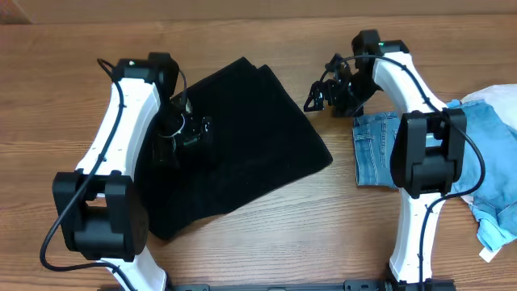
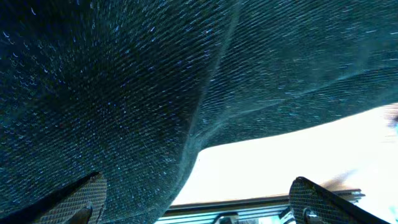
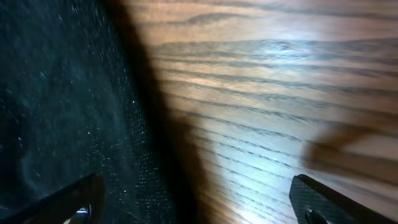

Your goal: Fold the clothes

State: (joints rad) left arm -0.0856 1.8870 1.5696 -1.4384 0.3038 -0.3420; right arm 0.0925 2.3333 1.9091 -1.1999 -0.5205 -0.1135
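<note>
The robot's right gripper next needs to grip the black knit garment (image 1: 242,137) by its edge that borders bare wood, to pull the garment straight for folding.
The black knit garment (image 1: 242,137) of the clothes lies folded on the table, left of centre. My left gripper (image 1: 187,129) hovers over its left part, open; in the left wrist view the black knit (image 2: 124,93) fills most of the picture, and nothing is between the fingertips (image 2: 90,198). My right gripper (image 1: 325,95) is open just off the garment's upper right edge. In the right wrist view the garment's edge (image 3: 68,112) lies under the left finger and bare wood under the right one. Light-blue denim (image 1: 378,149) lies under the right arm.
The wooden table (image 1: 266,234) carries everything. More light-blue cloth (image 1: 493,170) is bunched at the right edge, reaching the frame's border. Both white arms rise from bases at the table's near edge.
</note>
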